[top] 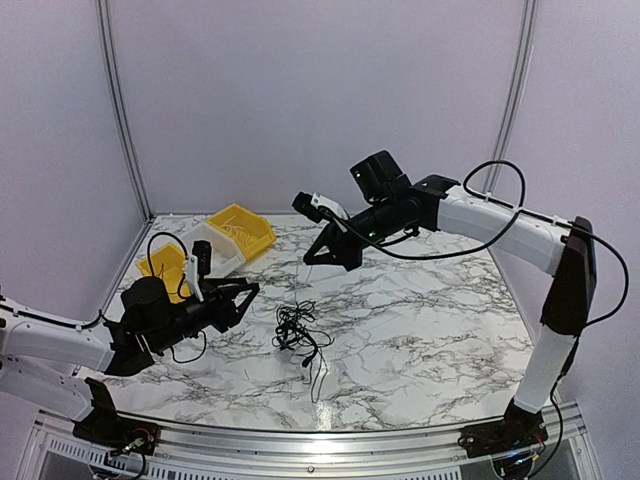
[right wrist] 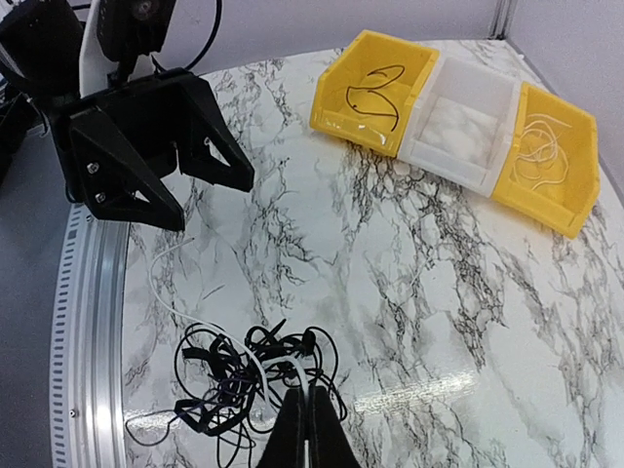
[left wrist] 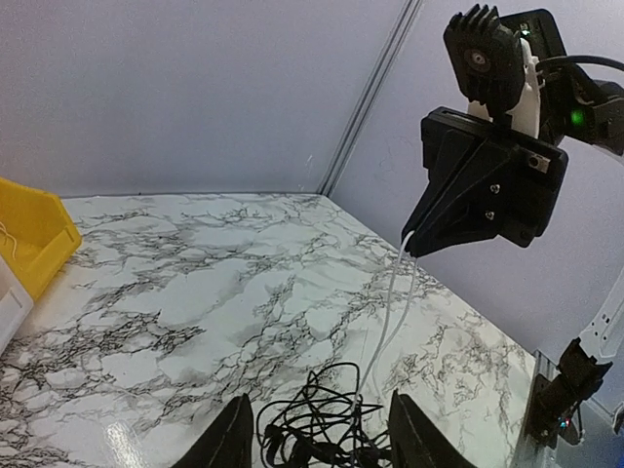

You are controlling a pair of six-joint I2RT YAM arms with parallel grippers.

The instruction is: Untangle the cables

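Observation:
My left gripper should reach toward the black clump and grab the white cable (left wrist: 390, 312) to free it from the tangle.
The cables (top: 295, 335) lie as a tangled clump of thin black wires on the marble table (top: 430, 320), also seen in the left wrist view (left wrist: 317, 429) and the right wrist view (right wrist: 234, 375). A white cable (left wrist: 390, 312) rises out of the clump. My right gripper (right wrist: 309, 405) is shut on this white cable (right wrist: 210, 317) and hangs above the clump (top: 312, 260). My left gripper (left wrist: 322, 444) is open and holds nothing. It hovers just left of the clump (top: 248, 295), with the wires showing between its fingers (left wrist: 234, 439).
Three bins stand in a row at the back left: a yellow bin (right wrist: 375, 83) with a black wire in it, a white bin (right wrist: 458, 127), and a yellow bin (right wrist: 546, 161) holding pale wires. The metal rail (top: 320, 435) runs along the table's near edge.

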